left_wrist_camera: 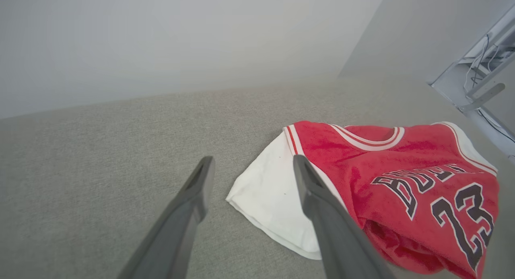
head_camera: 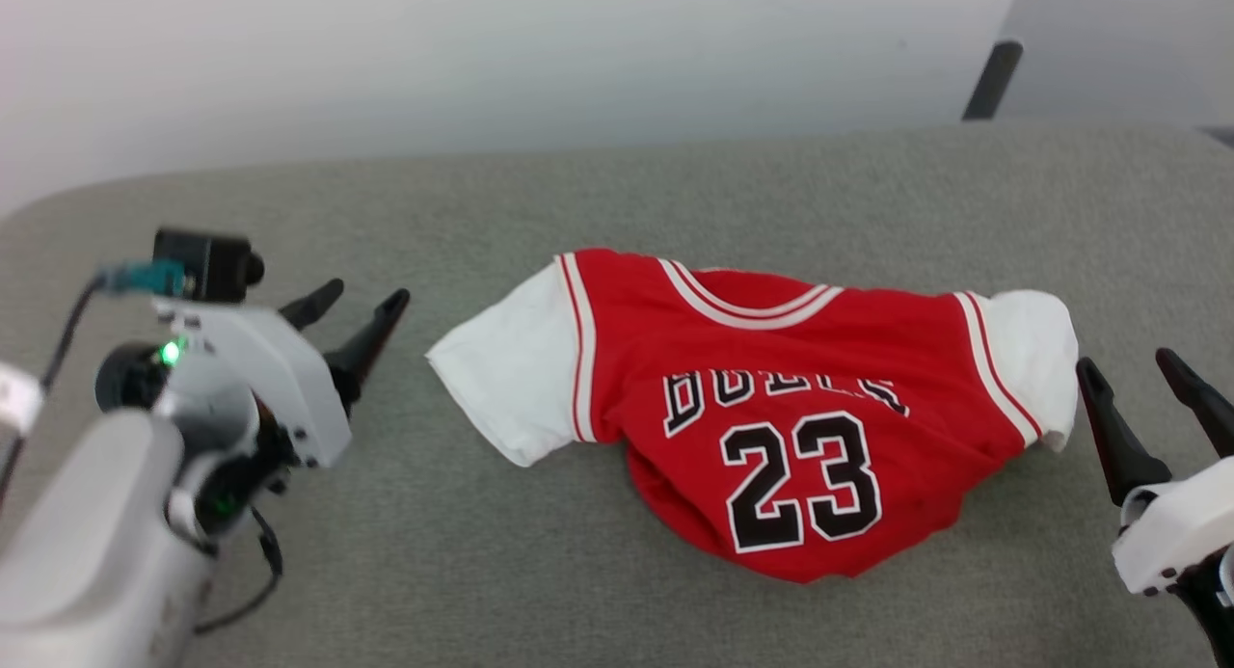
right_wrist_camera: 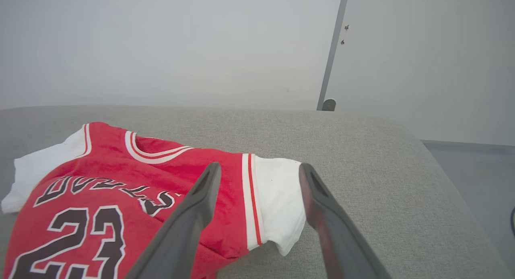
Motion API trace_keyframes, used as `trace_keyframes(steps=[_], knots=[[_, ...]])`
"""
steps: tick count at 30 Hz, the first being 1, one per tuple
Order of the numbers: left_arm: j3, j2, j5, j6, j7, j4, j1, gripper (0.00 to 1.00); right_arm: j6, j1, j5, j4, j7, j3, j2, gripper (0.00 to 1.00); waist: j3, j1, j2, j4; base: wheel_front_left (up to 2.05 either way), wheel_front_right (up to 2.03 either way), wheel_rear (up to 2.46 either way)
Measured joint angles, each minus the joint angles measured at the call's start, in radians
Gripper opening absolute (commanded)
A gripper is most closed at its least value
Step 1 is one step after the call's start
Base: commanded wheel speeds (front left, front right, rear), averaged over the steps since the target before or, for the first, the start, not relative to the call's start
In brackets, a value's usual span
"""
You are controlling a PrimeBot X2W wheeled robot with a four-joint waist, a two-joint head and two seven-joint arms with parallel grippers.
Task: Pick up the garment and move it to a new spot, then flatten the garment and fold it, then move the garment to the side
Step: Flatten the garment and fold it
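The left gripper reaches the jersey and grabs the outer hem of its white sleeve (head_camera: 473, 412) next, leaving the rumpled red body (head_camera: 798, 471) free to spread flat.
The garment (head_camera: 771, 398) is a red jersey with white short sleeves and a black 23, lying rumpled face up on the grey padded table (head_camera: 617, 196); its lower hem is tucked under. My left gripper (head_camera: 359, 307) stands open to the left of the garment's white left sleeve (head_camera: 511, 374), a short way off it. In the left wrist view that gripper (left_wrist_camera: 251, 163) points past the sleeve (left_wrist_camera: 269, 194). My right gripper (head_camera: 1133, 364) is open just right of the other sleeve (head_camera: 1036, 345). In the right wrist view, its fingers (right_wrist_camera: 209, 190) frame that sleeve (right_wrist_camera: 277, 190) from above. Both grippers hold nothing.
The table's rounded far edge (head_camera: 482, 162) meets a pale wall. A dark post (head_camera: 993, 78) stands behind the table's far right corner. In the left wrist view a white frame with cables (left_wrist_camera: 478, 81) stands at the right.
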Motion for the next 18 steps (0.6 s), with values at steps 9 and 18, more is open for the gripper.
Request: trace_keyframes(steps=[9, 18], knots=[[-0.105, 0.029, -0.035, 0.000, 0.214, 0.202, -0.189, 1.00, 0.000, -0.050, 0.006, 0.002, -0.023, 0.021, 0.014, 1.00, 0.097, 0.0000, 0.0000, -0.047, 0.00, 0.00, 0.00], [-0.186, 0.009, -0.021, 0.000, 0.311, 0.375, -0.284, 1.00, 0.000, -0.074, 0.005, 0.023, -0.043, 0.031, 0.014, 1.00, 0.177, 0.0000, 0.0000, -0.087, 0.00, 0.00, 0.00]])
